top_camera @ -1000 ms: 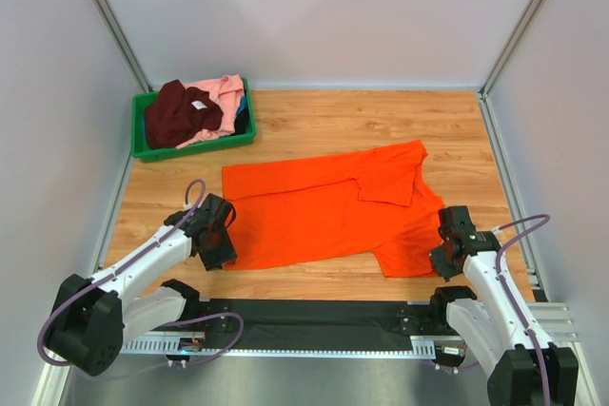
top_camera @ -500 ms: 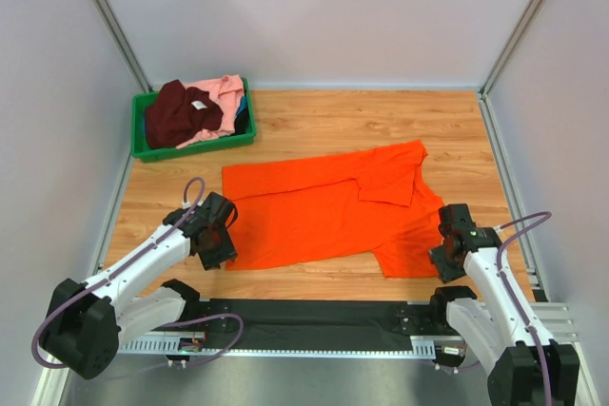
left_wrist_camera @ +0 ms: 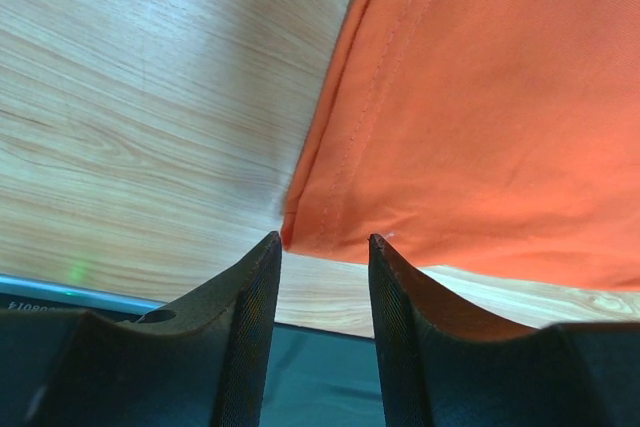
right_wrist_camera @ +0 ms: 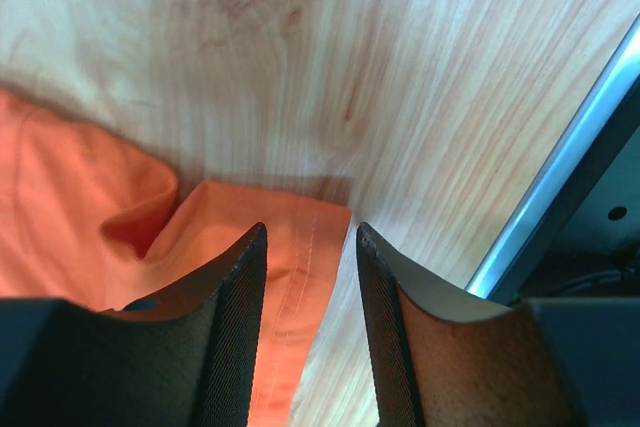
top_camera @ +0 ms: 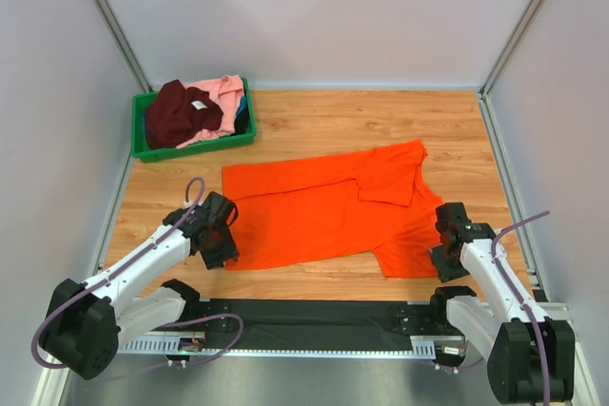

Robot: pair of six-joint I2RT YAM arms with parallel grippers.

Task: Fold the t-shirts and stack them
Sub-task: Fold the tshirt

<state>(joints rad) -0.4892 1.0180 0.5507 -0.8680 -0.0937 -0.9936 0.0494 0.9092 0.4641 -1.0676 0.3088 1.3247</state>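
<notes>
The near side of the bright orange t-shirt [top_camera: 333, 206] has to be folded over the rest, so my right gripper should next grab the t-shirt by the corner [top_camera: 435, 273] of its near sleeve.
The bright orange t-shirt [top_camera: 333, 206] lies spread on the wooden table, partly folded. My left gripper [top_camera: 221, 252] is open over its near left corner; in the left wrist view that corner [left_wrist_camera: 305, 232] sits just beyond the gap between my fingers [left_wrist_camera: 250, 327]. My right gripper [top_camera: 442, 256] is open over the shirt's near sleeve; in the right wrist view the sleeve corner [right_wrist_camera: 310, 237] lies between my fingers [right_wrist_camera: 225, 337]. The dark maroon t-shirt [top_camera: 181, 113] with a white label and the light pink t-shirt [top_camera: 224, 97] lie heaped in the bin.
A green plastic bin [top_camera: 190, 148] stands at the back left of the table. Grey walls and metal posts enclose the table. A black mat [top_camera: 314, 320] and a metal rail [right_wrist_camera: 560, 187] run along the near and right edges.
My right gripper has shifted slightly left toward the shirt's near sleeve. My left gripper and the shirts have barely moved.
</notes>
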